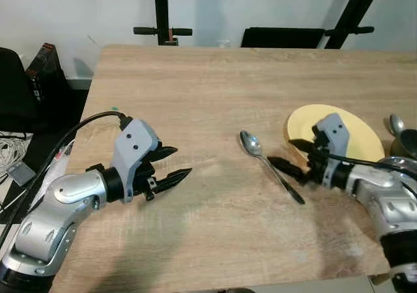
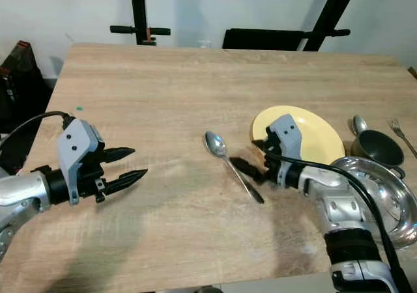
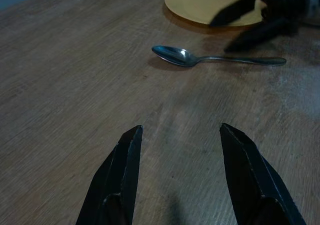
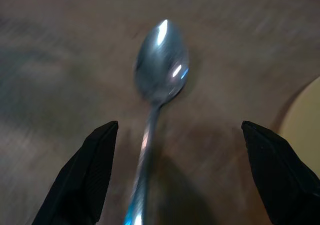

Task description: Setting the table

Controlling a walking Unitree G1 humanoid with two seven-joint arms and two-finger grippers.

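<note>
My right gripper is to grab the spoon next by the upper handle near the bowl (image 1: 266, 161), as the long spoon has its broad bowl (image 1: 250, 142) at one end.
A steel spoon (image 1: 266, 161) lies flat on the wooden table (image 1: 215, 97), bowl toward the far side, just left of a yellow plate (image 1: 345, 131). My right gripper (image 1: 291, 159) is open and hovers low over the spoon's handle, with one finger on each side of the spoon (image 4: 159, 85) in the right wrist view. My left gripper (image 1: 172, 164) is open over bare wood at the table's left, pointing toward the spoon (image 3: 200, 57), with nothing between its fingers (image 3: 122, 175).
At the right edge stand a dark cup (image 2: 378, 146), a steel bowl (image 2: 391, 195), a second spoon (image 2: 358, 124) and a fork (image 2: 402, 133). Black stand legs (image 1: 161, 19) and a chair (image 1: 283, 38) rise behind the table. Boxes and cables (image 1: 16, 150) lie on the floor at left.
</note>
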